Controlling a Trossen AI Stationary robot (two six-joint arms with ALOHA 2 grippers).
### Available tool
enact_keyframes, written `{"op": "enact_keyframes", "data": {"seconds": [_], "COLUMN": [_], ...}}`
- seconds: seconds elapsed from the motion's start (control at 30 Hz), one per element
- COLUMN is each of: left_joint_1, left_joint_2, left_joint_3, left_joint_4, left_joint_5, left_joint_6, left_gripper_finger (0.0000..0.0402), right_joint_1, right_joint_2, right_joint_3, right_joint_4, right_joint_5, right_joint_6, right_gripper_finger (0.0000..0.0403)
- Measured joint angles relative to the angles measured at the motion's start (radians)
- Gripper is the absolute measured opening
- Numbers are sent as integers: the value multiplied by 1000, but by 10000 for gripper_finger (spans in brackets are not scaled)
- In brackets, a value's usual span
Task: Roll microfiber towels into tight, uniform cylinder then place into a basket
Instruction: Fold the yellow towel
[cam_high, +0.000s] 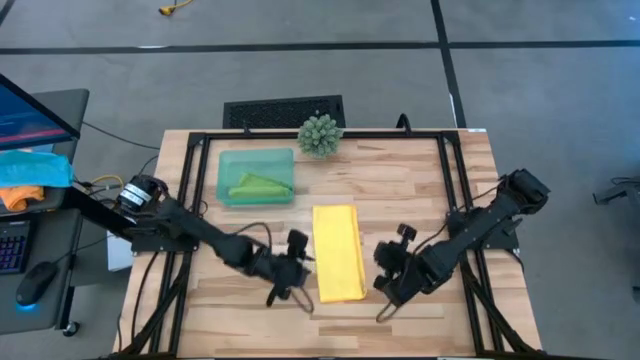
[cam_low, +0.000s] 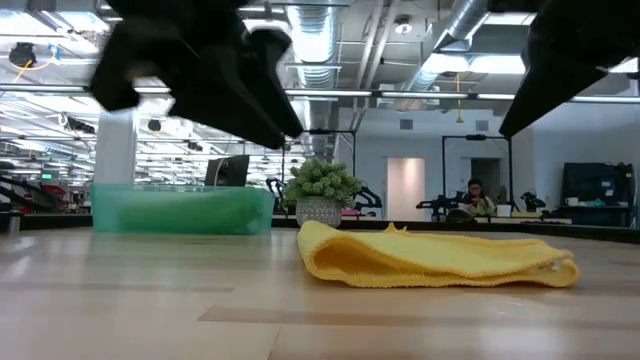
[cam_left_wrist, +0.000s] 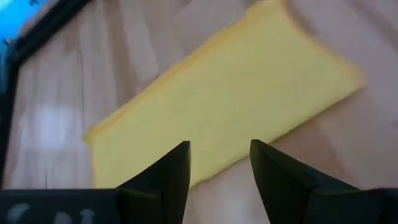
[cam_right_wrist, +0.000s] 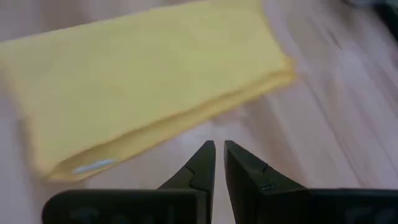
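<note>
Next, my left gripper grips the folded yellow towel to fold it over from the towel's short end (cam_high: 343, 299), and it takes the towel by that end's corner (cam_high: 322, 300).
The yellow towel (cam_high: 338, 252) lies on the table folded into a long flat strip, running from the far side toward the near edge; it also shows in the low view (cam_low: 430, 258). My left gripper (cam_high: 296, 272) hovers just left of its near half, open and empty, with the towel (cam_left_wrist: 217, 99) ahead of the fingers (cam_left_wrist: 219, 155). My right gripper (cam_high: 386, 280) hovers just right of its near end, shut and empty (cam_right_wrist: 219, 152), facing the towel's layered edge (cam_right_wrist: 161, 124). The green towel (cam_high: 258, 186) lies bundled in the teal basket (cam_high: 228, 160).
A spiky green ball plant (cam_high: 320, 134) stands at the far edge, right of the basket. Black frame rails (cam_high: 450, 180) run along the table's sides and back. Bare wood lies between the yellow towel and the basket, and along the near edge.
</note>
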Motion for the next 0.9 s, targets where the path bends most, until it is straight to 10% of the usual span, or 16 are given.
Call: {"op": "enact_keyframes", "data": {"seconds": [0.53,0.9], "left_joint_1": [-143,-139], "left_joint_2": [129,146], "left_joint_3": [1,1], "left_joint_4": [167,209], "left_joint_5": [-47,6], "left_joint_6": [46,-42], "left_gripper_finger": [160,160], "right_joint_1": [93,91], "right_joint_2": [169,258], "right_joint_3": [-2,1], "right_joint_4": [398,517], "right_joint_5": [-161,-263], "right_joint_6": [-387,-437], "right_gripper_finger": [65,148]}}
